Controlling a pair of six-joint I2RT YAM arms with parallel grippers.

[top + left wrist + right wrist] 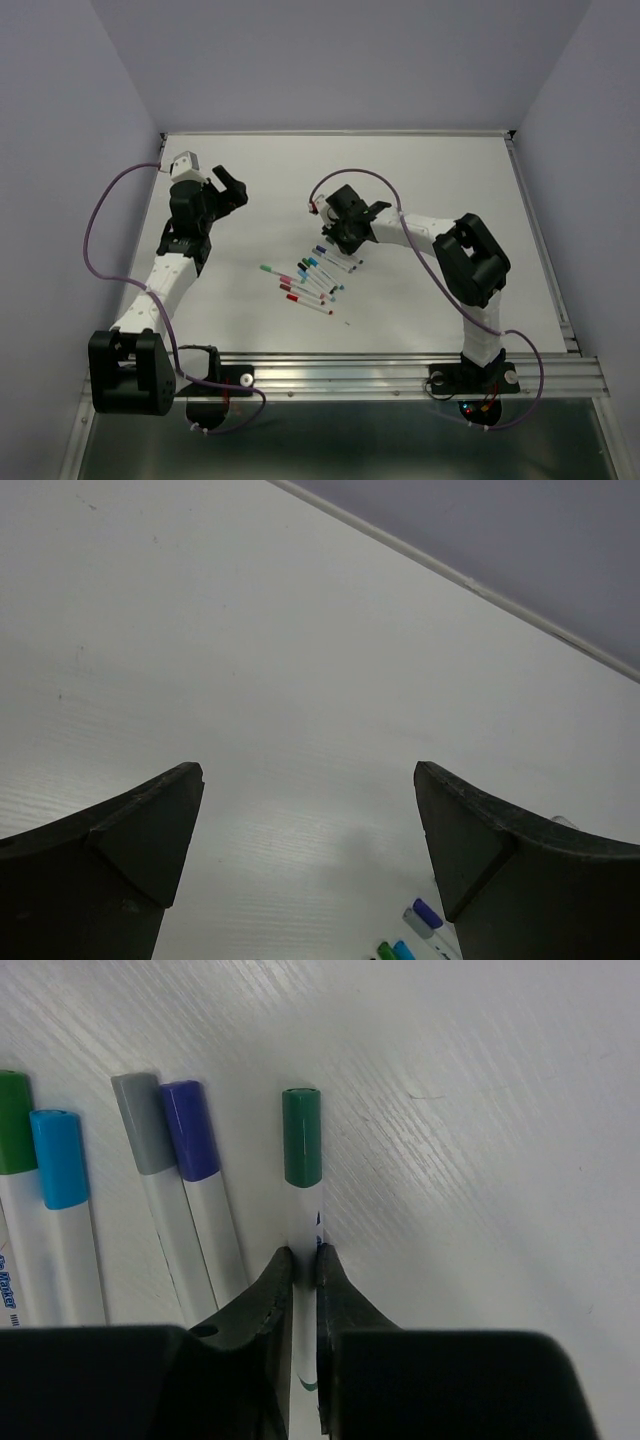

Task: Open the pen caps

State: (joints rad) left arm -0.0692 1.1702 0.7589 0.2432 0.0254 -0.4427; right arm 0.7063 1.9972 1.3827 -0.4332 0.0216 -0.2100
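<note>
My left gripper should reach and grab the dark green cap (328, 238). My right gripper keeps the pen's white body to pull the pen open.
Several white-barrelled pens (310, 278) lie in a fanned row at the table's middle. My right gripper (304, 1257) is shut on the white barrel of the dark-green-capped pen (305, 1220); its green cap (302, 1137) sticks out past the fingertips. Beside it lie pens with a purple cap (189, 1130), a grey cap (142, 1122), a light blue cap (59, 1158) and a green cap (14, 1135). In the top view the right gripper (338, 240) is at the row's far right end. My left gripper (232, 190) is open and empty, above bare table left of the pens; purple (427, 913) and green caps show at its view's bottom.
A metal rail (400, 372) runs along the near table edge by the arm bases. Purple cables (95, 225) loop beside each arm. The table's right edge (540, 240) has a raised strip.
</note>
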